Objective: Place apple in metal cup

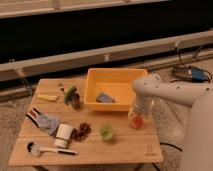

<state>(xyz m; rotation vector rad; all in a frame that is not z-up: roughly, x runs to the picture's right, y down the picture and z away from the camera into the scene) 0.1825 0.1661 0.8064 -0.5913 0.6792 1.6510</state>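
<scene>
Next, my gripper grabs the apple (136, 123) by its rounded sides to set it in the metal cup (76, 103).
The apple (136, 123), reddish-orange, rests on the wooden table (125, 150) near its right edge, just in front of the yellow bin. My gripper hangs down over it, with fingers on either side of the fruit. The metal cup (76, 103), short and dark, stands far to the left beside the bin's left wall, well away from my gripper.
A yellow bin (95, 90) holding a grey item fills the table's back middle. A green round object (106, 131), dark grapes (81, 131), a white cup (64, 134), a cloth (46, 123), a brush (48, 149) and a yellow item (47, 97) lie left of the apple.
</scene>
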